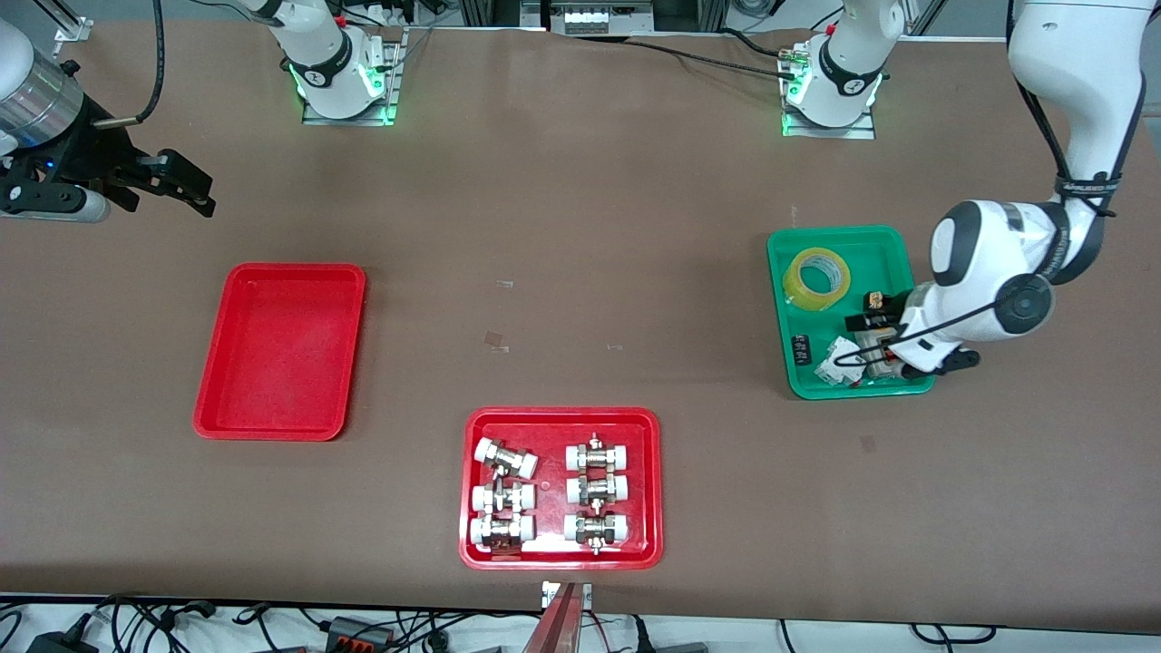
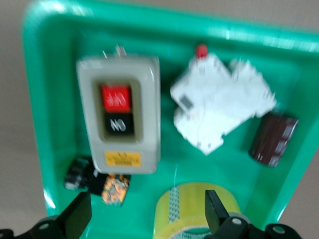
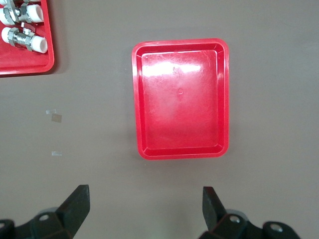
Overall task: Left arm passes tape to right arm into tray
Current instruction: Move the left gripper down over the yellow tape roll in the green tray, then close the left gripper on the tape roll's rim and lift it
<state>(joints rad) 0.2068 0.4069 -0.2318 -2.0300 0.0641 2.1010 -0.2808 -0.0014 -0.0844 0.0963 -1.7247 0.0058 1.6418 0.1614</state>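
The robot will next pick up the tape roll by its ring wall (image 1: 815,294) with the left gripper, to pass the roll on for the red tray (image 1: 281,349).
The yellow tape roll (image 1: 817,277) lies flat in the green tray (image 1: 871,249), at its end farther from the front camera. My left gripper (image 1: 878,337) hovers over that tray, beside the tape. In the left wrist view my left gripper (image 2: 147,214) is open and empty, with the tape (image 2: 197,211) below it near one fingertip (image 2: 214,206). The plain red tray (image 1: 281,349) sits empty toward the right arm's end of the table. My right gripper (image 1: 172,186) is open and empty, up over bare table at that end. The right wrist view shows the right gripper (image 3: 143,204) and the red tray (image 3: 180,104).
The green tray (image 2: 55,99) also holds a grey switch box (image 2: 118,114), a white breaker (image 2: 219,107), a dark cylinder (image 2: 273,138) and a small orange-black part (image 2: 113,188). A red tray of white-capped metal fittings (image 1: 560,553) sits near the front edge.
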